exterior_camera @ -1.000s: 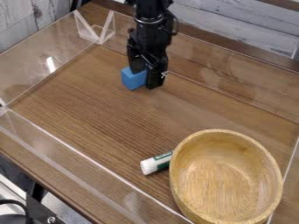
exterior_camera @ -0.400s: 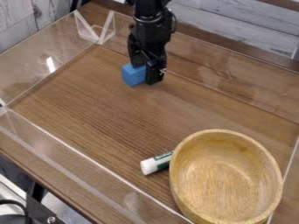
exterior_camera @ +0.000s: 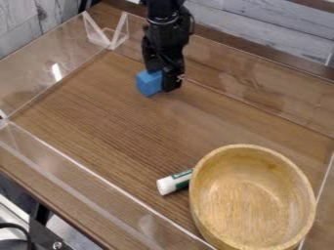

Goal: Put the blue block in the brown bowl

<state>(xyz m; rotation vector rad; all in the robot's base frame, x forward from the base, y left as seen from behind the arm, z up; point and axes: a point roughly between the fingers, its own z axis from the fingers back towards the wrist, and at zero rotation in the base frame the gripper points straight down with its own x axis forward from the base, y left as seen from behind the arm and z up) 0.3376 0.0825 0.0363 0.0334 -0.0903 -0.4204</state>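
The robot's gripper should grab the blue block by its body (exterior_camera: 148, 84) next, and then put the block into the brown bowl (exterior_camera: 198, 191).
The blue block (exterior_camera: 147, 84) lies on the wooden tabletop toward the back, left of centre. My black gripper (exterior_camera: 163, 80) points straight down right at it, open, its fingers low beside the block's right side. Part of the block is hidden behind them, and I cannot tell whether a finger touches it. The brown bowl (exterior_camera: 198, 191) sits at the front right, upright and empty, well apart from the block and the gripper.
A small white-and-green tube (exterior_camera: 175, 181) lies against the bowl's left rim. Clear acrylic walls (exterior_camera: 53, 156) fence in the table, with a clear angled piece (exterior_camera: 104, 35) at the back left. A pale plank wall runs behind.
The gripper and the block sit a touch farther toward the back than a second ago. The jaws stay open, and the bowl and tube have not moved.
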